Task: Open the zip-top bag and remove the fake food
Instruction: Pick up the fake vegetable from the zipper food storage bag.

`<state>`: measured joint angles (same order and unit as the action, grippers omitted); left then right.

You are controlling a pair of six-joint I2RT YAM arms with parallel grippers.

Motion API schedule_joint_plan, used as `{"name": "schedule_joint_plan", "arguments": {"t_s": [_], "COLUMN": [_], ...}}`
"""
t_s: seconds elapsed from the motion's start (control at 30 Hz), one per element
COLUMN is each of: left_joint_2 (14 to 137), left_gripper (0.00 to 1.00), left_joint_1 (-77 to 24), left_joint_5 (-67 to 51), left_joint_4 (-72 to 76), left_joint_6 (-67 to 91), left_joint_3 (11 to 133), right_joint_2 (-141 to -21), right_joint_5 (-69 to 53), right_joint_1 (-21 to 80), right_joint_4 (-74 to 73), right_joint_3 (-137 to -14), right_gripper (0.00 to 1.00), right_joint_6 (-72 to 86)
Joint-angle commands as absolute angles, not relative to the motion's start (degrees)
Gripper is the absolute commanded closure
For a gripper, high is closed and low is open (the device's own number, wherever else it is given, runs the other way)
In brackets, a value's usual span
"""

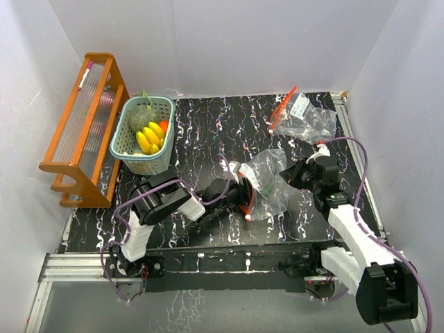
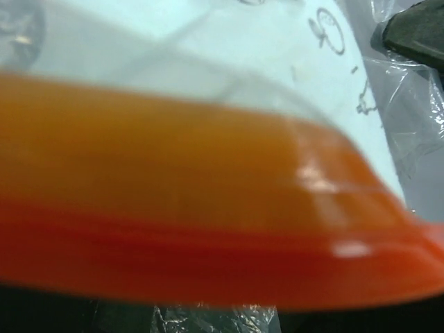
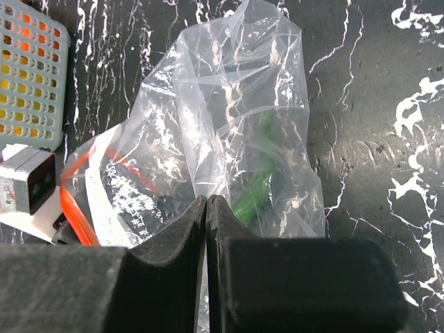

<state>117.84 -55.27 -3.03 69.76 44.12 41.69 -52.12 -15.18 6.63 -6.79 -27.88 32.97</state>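
I should next remove the green fake food lengthwise with my left gripper, by its end nearest the bag's opening (image 1: 266, 191).
The clear zip-top bag (image 1: 269, 182) with an orange-red zip strip lies crumpled at mid-table between both grippers. A green piece of fake food (image 3: 253, 187) shows inside it. My right gripper (image 3: 207, 201) is shut, pinching the bag's plastic at its right side (image 1: 295, 177). My left gripper (image 1: 244, 198) is at the bag's mouth. The blurred zip strip (image 2: 208, 229) fills the left wrist view and hides the fingers. More fake food lies in the teal basket (image 1: 123, 149): yellow bananas (image 1: 149, 137), an orange (image 1: 164, 126), and a pale greenish piece (image 1: 142, 116).
A second clear bag with an orange zip (image 1: 305, 114) lies at the back right. A wooden rack (image 1: 83, 132) stands at the left, beside the basket. White walls close in the black marbled table on three sides. The basket's corner shows in the right wrist view (image 3: 31, 76).
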Motion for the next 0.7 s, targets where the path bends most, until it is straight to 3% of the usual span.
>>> {"name": "schedule_joint_plan", "arguments": {"t_s": [0.0,0.13,0.33,0.47,0.67], "left_joint_2": [118.3,117.4,118.2,118.8,120.0], "left_gripper": [0.44,0.40,0.43,0.52,0.77], "left_joint_1": [-57.0,-59.8,-64.0,-65.3,-65.3], "left_joint_5": [-1.5,1.0,7.0,12.3,15.4], "left_joint_4": [61.8,55.9,46.7,41.1,36.7], "left_joint_6": [36.9,31.2,23.8,22.4,22.1], "left_joint_3": [43.1,45.8,49.9,51.5,53.0], "right_joint_2": [-51.8,-50.4,-49.2,-48.6,-47.1], "right_joint_5": [-15.8,-15.3,-14.8,-14.6,-13.6], "right_joint_1": [6.5,6.5,6.5,6.5,6.5], "right_joint_4": [-2.8,-2.4,-3.5,-4.5,-5.5], "right_joint_3": [-26.3,-24.4,-24.6,-25.3,-25.0], "right_gripper": [0.92,0.92,0.92,0.92,0.92], "right_joint_6": [33.1,34.0,34.2,34.1,33.6]}}
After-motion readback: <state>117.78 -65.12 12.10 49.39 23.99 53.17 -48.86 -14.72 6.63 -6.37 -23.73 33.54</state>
